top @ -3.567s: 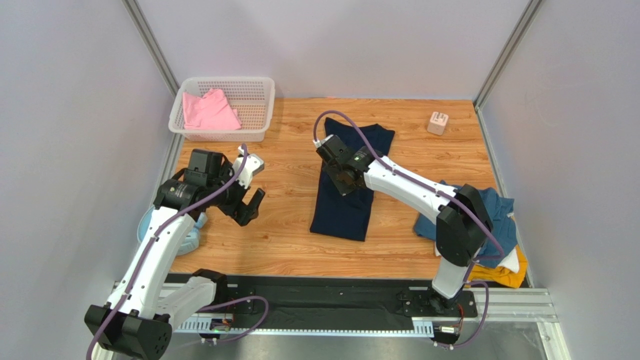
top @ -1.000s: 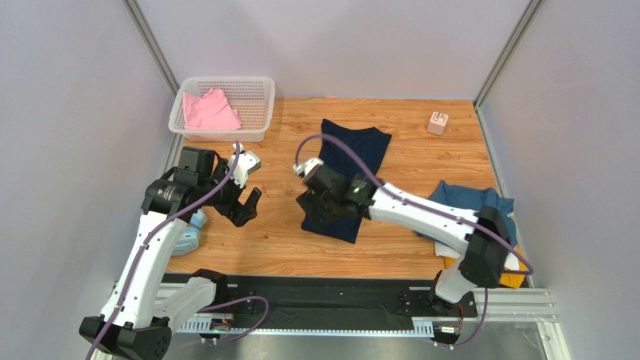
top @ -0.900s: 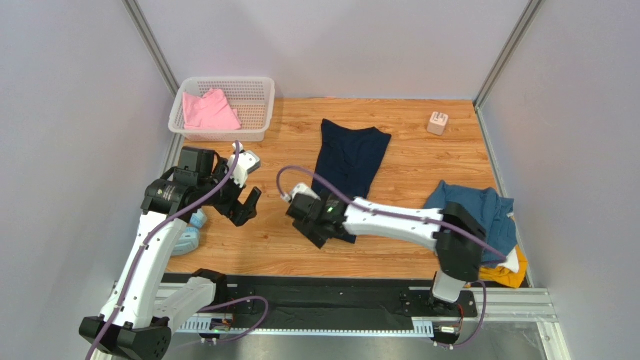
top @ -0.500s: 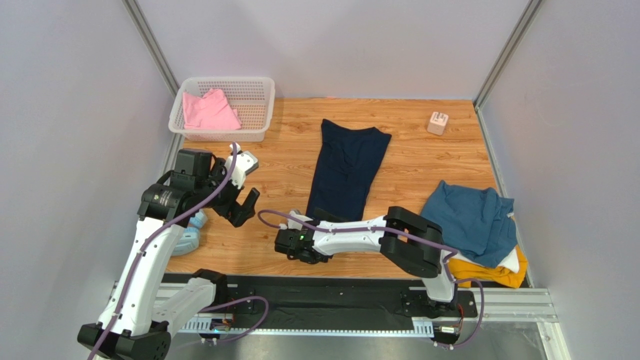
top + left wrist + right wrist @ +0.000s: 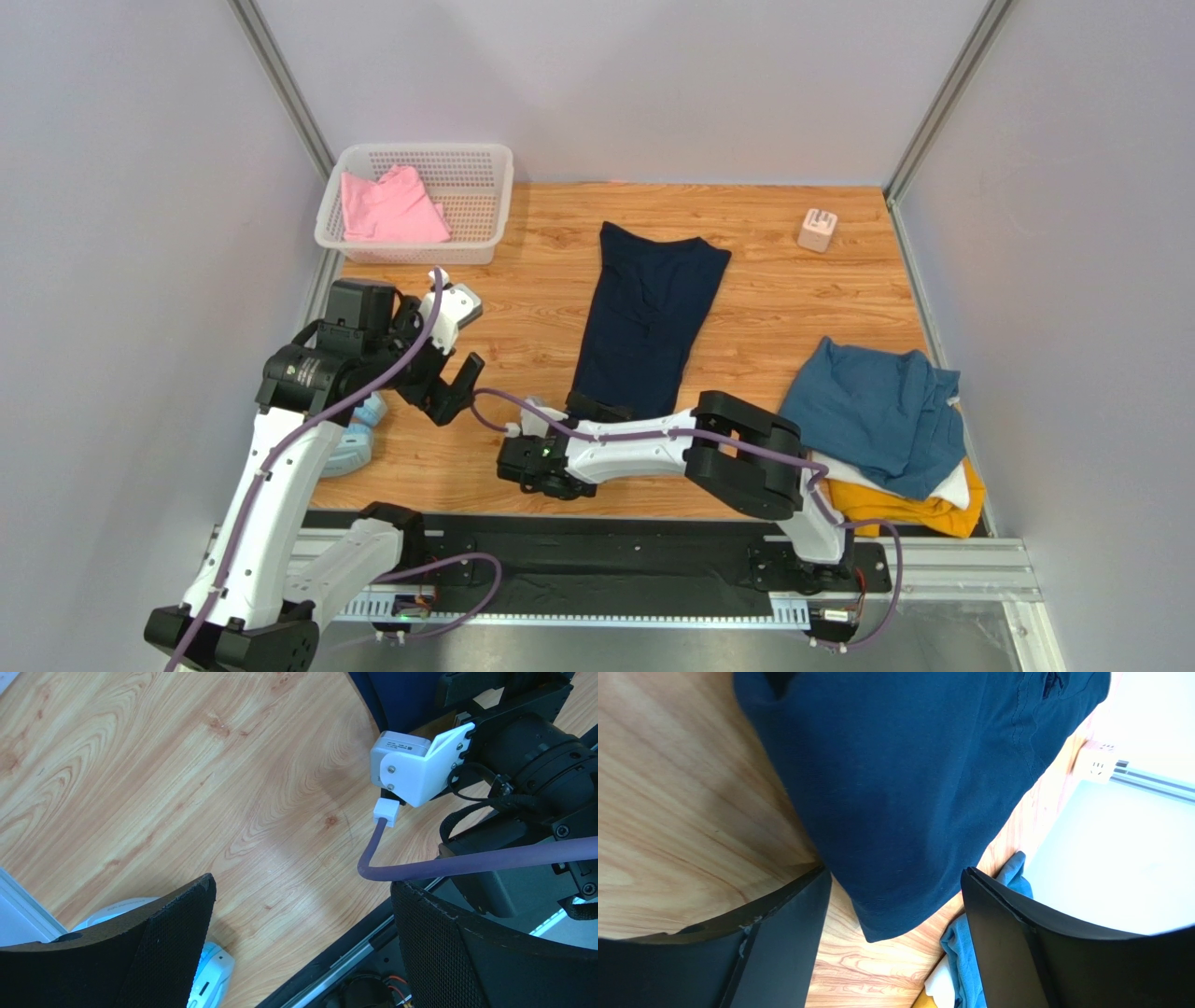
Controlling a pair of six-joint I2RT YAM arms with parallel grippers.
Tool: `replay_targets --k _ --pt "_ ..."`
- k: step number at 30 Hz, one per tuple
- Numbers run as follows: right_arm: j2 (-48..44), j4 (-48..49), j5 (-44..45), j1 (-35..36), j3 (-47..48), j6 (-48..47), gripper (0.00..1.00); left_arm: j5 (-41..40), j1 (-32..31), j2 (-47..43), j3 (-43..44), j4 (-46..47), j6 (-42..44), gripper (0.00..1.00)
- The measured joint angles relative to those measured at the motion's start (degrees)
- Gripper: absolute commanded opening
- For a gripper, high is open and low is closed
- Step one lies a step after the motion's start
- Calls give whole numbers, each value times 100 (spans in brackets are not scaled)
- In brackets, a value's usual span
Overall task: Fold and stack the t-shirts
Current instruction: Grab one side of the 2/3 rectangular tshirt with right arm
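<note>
Next, my right gripper picks up the navy t-shirt (image 5: 648, 325) by its near hem, to fold the navy t-shirt's near end over the rest of it.
The navy t-shirt (image 5: 648, 325) lies folded into a long strip in the middle of the table, and it fills the top of the right wrist view (image 5: 913, 777). My right gripper (image 5: 595, 412) is low at its near hem, open. The shirt's near end lies in the gap between the fingers (image 5: 892, 952), and nothing is held. My left gripper (image 5: 452, 392) hovers open over bare wood (image 5: 302, 952) to the left. A teal t-shirt (image 5: 877, 409) tops a pile over white (image 5: 955, 485) and yellow (image 5: 919, 510) t-shirts at the right. The pink t-shirt (image 5: 390, 207) lies in the basket (image 5: 484, 175).
A small beige cube (image 5: 817, 228) sits at the back right. A pale blue and white object (image 5: 351, 437) lies at the table's left edge, below my left arm. The black rail (image 5: 603, 567) runs along the near edge. The right forearm (image 5: 631, 441) stretches across the front of the table.
My right arm has swept from over the navy t-shirt down towards the near edge, so its gripper is now at the shirt's near hem. The shirt lies uncovered. The left arm has barely moved.
</note>
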Motion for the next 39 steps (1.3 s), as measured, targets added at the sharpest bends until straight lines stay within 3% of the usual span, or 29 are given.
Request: replay_targets --k 4,9,12,13,14,18,21,33,39 --pt "76 15 96 57 0 15 75 0 0 -20 2 -50 4 100" --pt "74 120 63 9 -55 39 66 -2 0 -24 2 -81 7 100" --pt "-26 278 -133 -68 -160 111 29 -17 0 -24 9 -76 7 100" --pt "-46 374 -260 -109 -199 157 11 -26 0 -24 13 -76 7 100" --pt "-46 472 -407 -155 -238 216 9 -39 0 -24 15 -79 7 100" --pt "-79 540 -562 -227 -280 210 13 -44 0 -22 31 -79 7 100" --pt "-85 538 -568 -229 -280 210 0 -42 0 -22 81 -79 7 100" --pt "-649 466 -1298 -188 -551 503 0 -39 0 -22 92 -79 7 100" --pt "-1425 -33 -1665 315 -553 903 0 -39 0 -46 92 -81 7 100"
